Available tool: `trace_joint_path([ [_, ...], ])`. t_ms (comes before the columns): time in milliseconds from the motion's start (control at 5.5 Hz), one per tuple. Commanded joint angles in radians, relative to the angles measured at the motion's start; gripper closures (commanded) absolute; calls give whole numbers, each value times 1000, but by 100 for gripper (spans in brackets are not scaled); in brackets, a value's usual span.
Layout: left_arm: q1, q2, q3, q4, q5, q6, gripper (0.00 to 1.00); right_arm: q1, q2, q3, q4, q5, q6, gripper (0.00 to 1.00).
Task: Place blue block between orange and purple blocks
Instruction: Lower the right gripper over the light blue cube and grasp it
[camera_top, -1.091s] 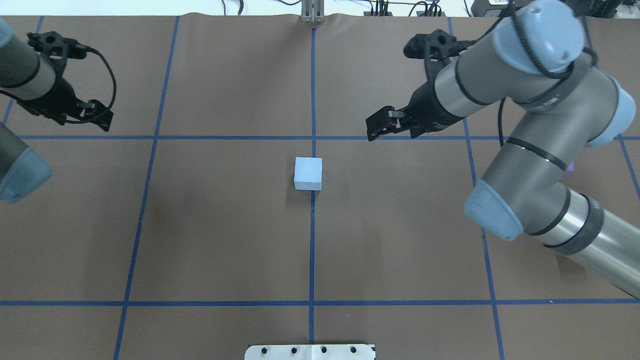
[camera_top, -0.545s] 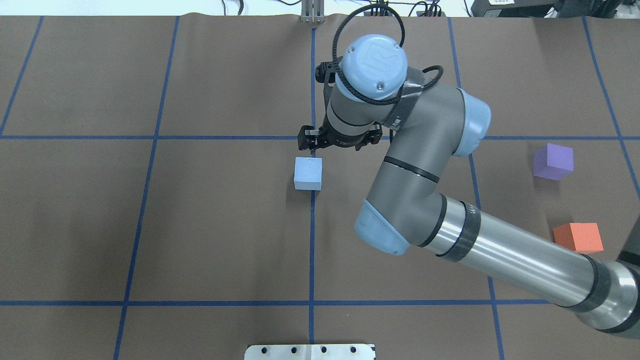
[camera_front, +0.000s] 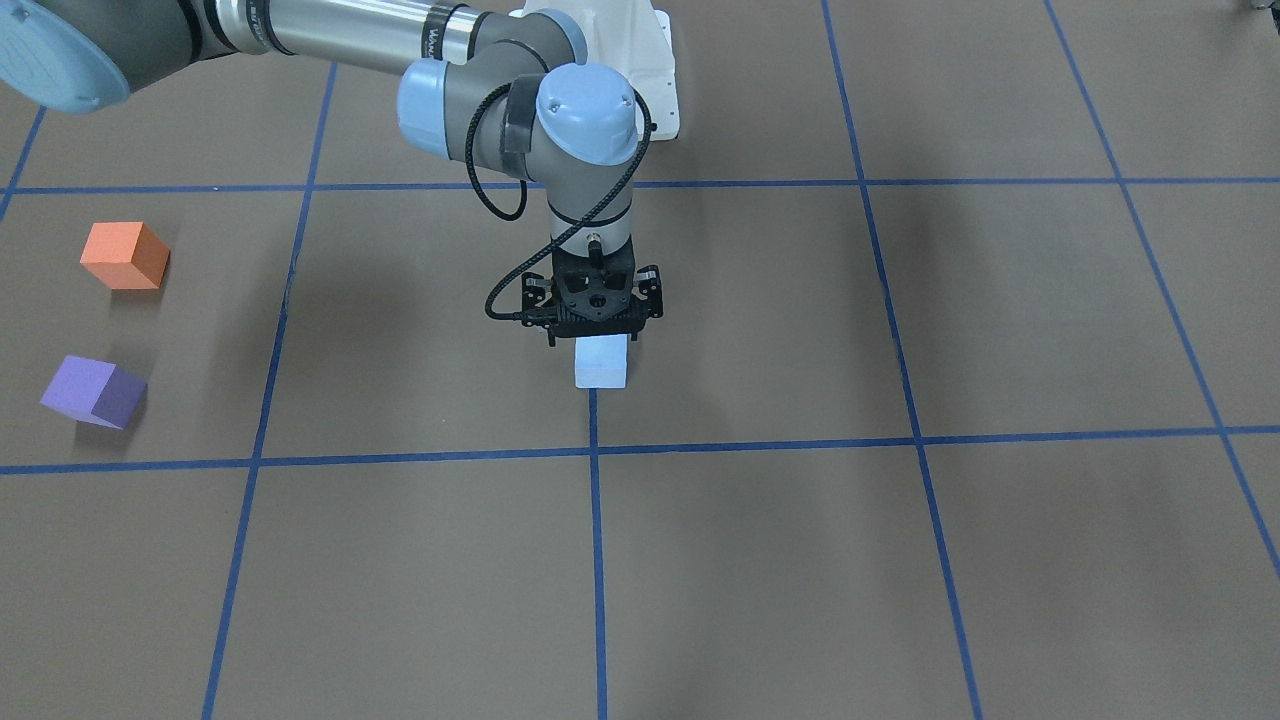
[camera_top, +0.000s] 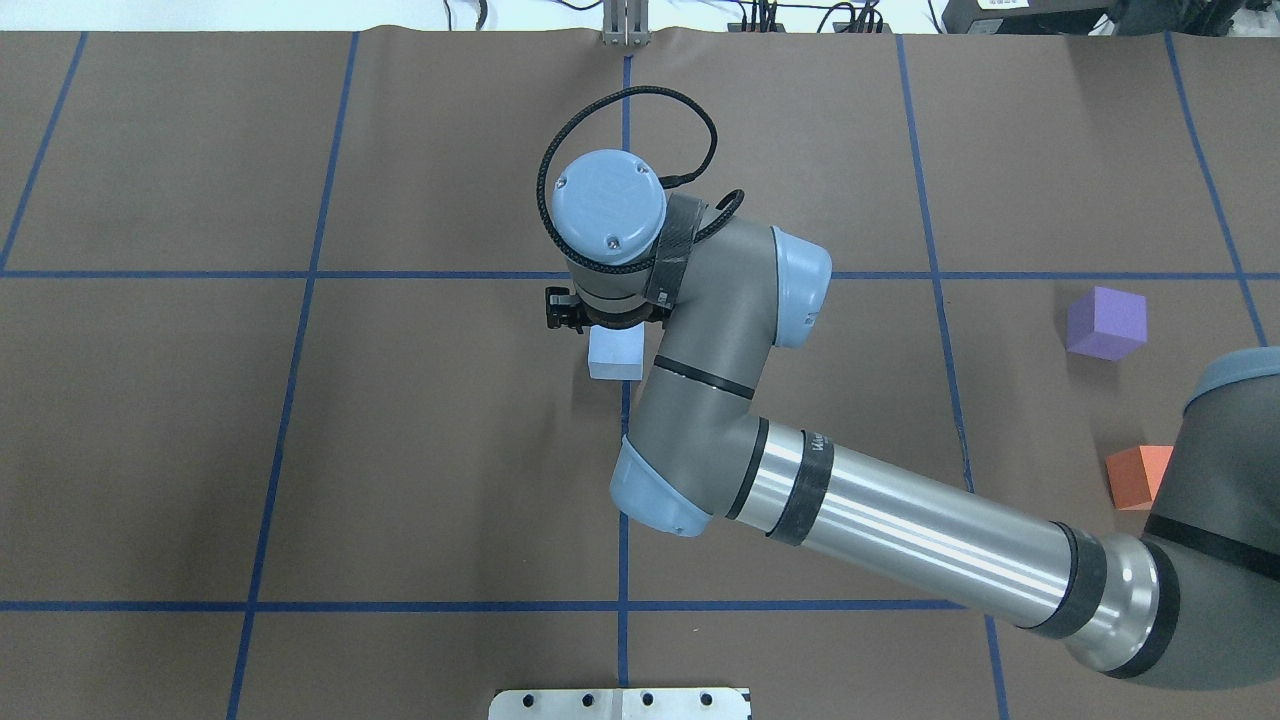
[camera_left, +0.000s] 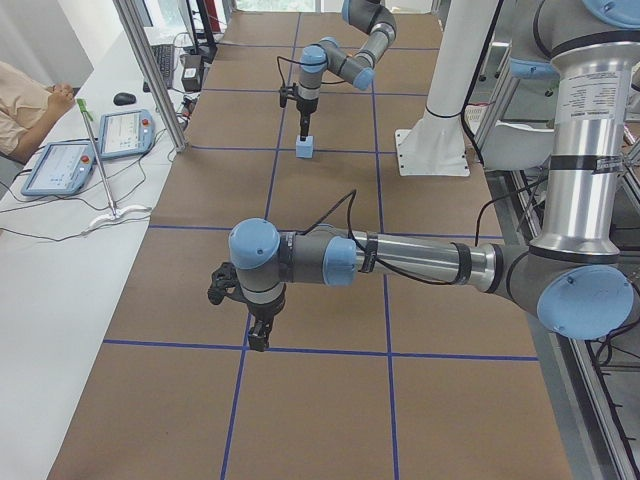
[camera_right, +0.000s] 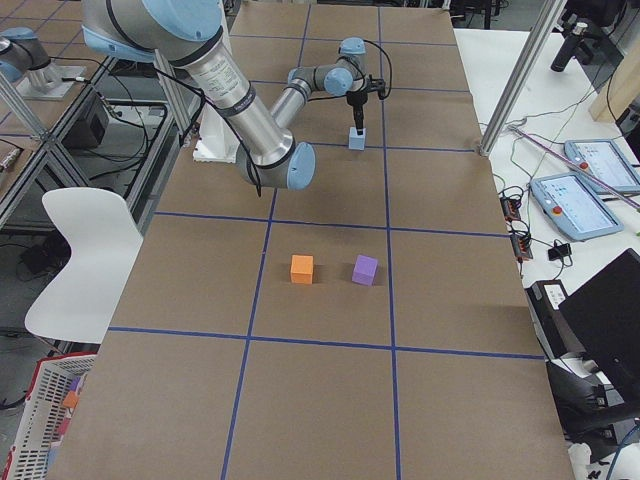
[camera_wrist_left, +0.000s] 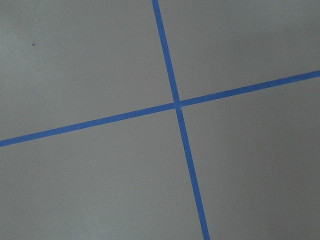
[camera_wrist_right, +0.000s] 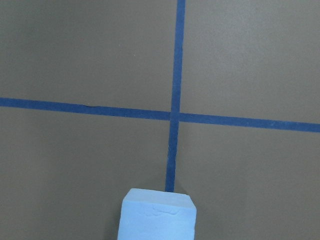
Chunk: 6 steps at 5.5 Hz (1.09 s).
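Observation:
I will next use my right gripper to grip the light blue block by its opposite sides, so I can set it between the orange and purple blocks.
The pale blue block lies on the centre tape line; it also shows in the front view and at the bottom of the right wrist view. My right gripper hangs straight down just over it, open, fingers still a little above the block's top. The purple block and the orange block lie apart at the table's right side, the orange one partly behind my right arm. My left gripper shows only in the exterior left view, high over the table; I cannot tell its state.
Brown table paper with a blue tape grid. A metal plate sits at the near edge. The white robot base stands behind the block. Tablets and an operator are on a side bench.
My right arm has swung from the back right to over the blue block and come down to just above it. My left arm has left the overhead view. The blue block has not moved.

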Motion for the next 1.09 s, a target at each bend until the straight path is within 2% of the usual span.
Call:
trace_joint_path([
  [0,-1,2,-6,1,-4,2,0,-22,0,-51,50,-22,60,1],
  [182,-1,2,-5,2,-4,2,0,-28,2,-72,53,-42,60,2],
  [364,-1,2,-3,0,-4,2,0,-35,2,-98,74,-63,61,13],
  [545,-1,3,10,-2,-3,2,0,-39,2,-103,74,-64,65,45],
  [727,-1,23,9,-5,-3,-1,0,-39,3,-98,76,-64,92,86],
  [909,-1,25,8,-6,-3,-2,0,-35,-4,-89,78,-59,91,100],
])
